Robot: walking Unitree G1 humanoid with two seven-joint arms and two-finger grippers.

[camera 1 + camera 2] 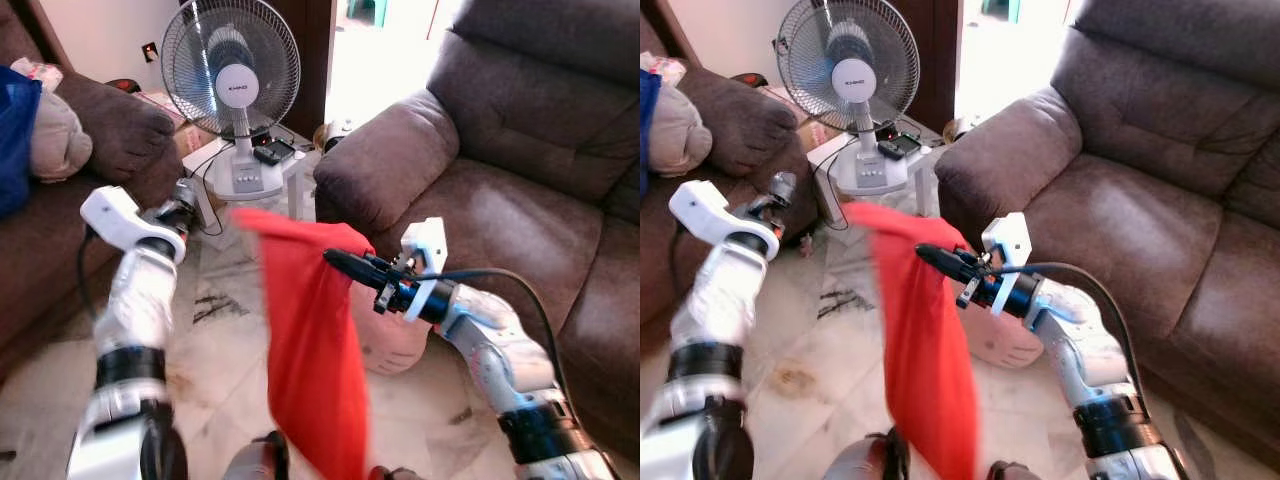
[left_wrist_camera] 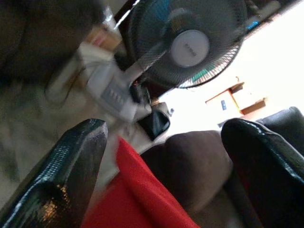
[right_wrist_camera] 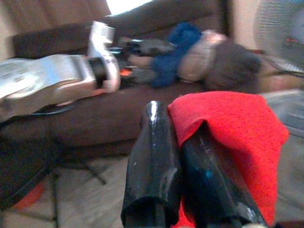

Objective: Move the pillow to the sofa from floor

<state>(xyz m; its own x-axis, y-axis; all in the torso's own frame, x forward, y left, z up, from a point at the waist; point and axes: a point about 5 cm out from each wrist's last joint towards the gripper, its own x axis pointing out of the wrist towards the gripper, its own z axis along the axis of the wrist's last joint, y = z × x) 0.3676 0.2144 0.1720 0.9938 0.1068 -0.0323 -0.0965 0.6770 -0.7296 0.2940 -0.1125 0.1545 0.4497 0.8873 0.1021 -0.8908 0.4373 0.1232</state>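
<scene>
The red cloth's limp body [image 1: 315, 370] hangs slack below, and the corner above it sticks out. My left gripper will next grab the red cloth by its free top corner [image 1: 250, 219].
The red cloth [image 1: 312, 345] hangs limp in the air in front of me, above the marble floor. My right gripper [image 1: 335, 259] is shut on its top right corner; in the right wrist view the two black fingers [image 3: 153, 156] are pressed together over the red fabric [image 3: 237, 128]. My left gripper [image 1: 186, 203] is raised to the left of the cloth and is open, apart from it. In the left wrist view its fingers [image 2: 71, 166] stand wide, with the cloth's red edge [image 2: 137, 199] between them and farther off. The brown sofa [image 1: 500, 200] stands to my right.
A standing fan [image 1: 232, 70] sits on a low white table [image 1: 290, 165] straight ahead, with cables trailing. A second brown sofa [image 1: 60, 250] on the left holds blue and beige bundles. A pale pink round object [image 1: 395, 345] lies on the floor by the right sofa.
</scene>
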